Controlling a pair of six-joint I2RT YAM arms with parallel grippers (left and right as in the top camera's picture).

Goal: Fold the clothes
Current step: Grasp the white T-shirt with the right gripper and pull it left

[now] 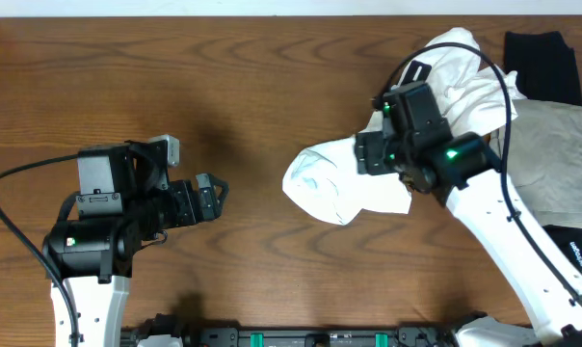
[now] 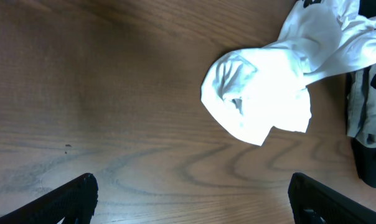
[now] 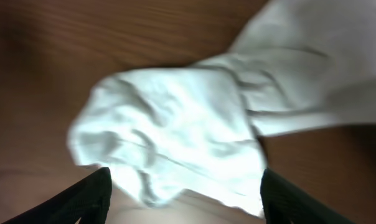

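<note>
I need to draw the white T-shirt open for folding, so my right gripper should next grab it by its bunched end's near edge [image 1: 346, 211] [image 3: 167, 187].
The white T-shirt [image 1: 334, 183] lies crumpled on the wooden table [image 1: 224, 87], right of the middle, trailing up to the back right. It also shows in the left wrist view [image 2: 263, 93] and the right wrist view [image 3: 175, 118]. My right gripper [image 1: 366, 152] hovers over the shirt's bunched left end. Its jaws [image 3: 185, 180] are part open with white cloth lying between and below them. My left gripper [image 1: 214, 193] is open and empty over bare wood [image 2: 191, 186], well left of the shirt.
A grey-beige garment [image 1: 551, 154] lies at the right edge, partly under the shirt; it shows in the left wrist view [image 2: 364, 102]. A black garment [image 1: 542, 63] lies at the back right. Another black item [image 1: 580, 253] sits at the right edge.
</note>
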